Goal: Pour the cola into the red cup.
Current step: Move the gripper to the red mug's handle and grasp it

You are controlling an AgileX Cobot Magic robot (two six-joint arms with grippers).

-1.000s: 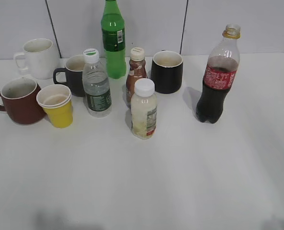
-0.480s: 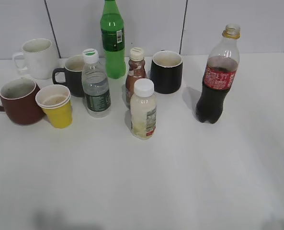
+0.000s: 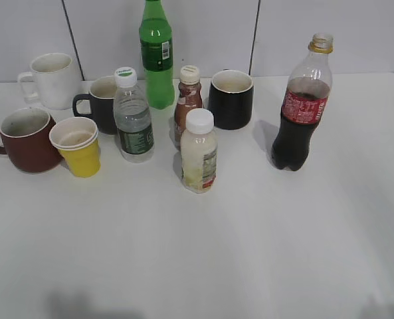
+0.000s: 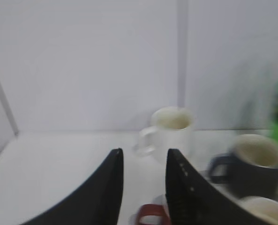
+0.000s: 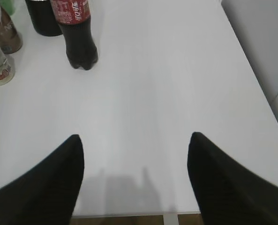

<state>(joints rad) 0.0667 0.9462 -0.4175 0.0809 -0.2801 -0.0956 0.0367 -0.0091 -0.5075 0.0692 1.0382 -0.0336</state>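
Observation:
My left gripper grabs the red cup by its handle next, and that holds the red cup ready for the cola [image 3: 291, 145].
The cola bottle [image 3: 299, 106], uncapped, with dark liquid and a red label, stands upright at the right of the table. It also shows at the top left of the right wrist view [image 5: 78, 33]. The red cup [image 3: 27, 139] stands at the far left, handle to the left. Only its handle [image 4: 153, 217] shows in the left wrist view, low between the fingers. My left gripper [image 4: 143, 152] is open and empty, in front of the red cup and to its left. My right gripper [image 5: 135, 137] is wide open and empty over the table's near edge, far from the cola. Neither gripper shows in the exterior view.
A yellow paper cup [image 3: 77, 146] touches the red cup's right side. A white mug [image 3: 50, 80], two black mugs [image 3: 103, 103] [image 3: 231, 98], a water bottle [image 3: 131, 116], a green bottle [image 3: 157, 53], a brown bottle [image 3: 188, 100] and a pale drink bottle [image 3: 198, 151] crowd the back middle.
A faint shadow has appeared at the table's left edge. The bottles and cups have not moved.

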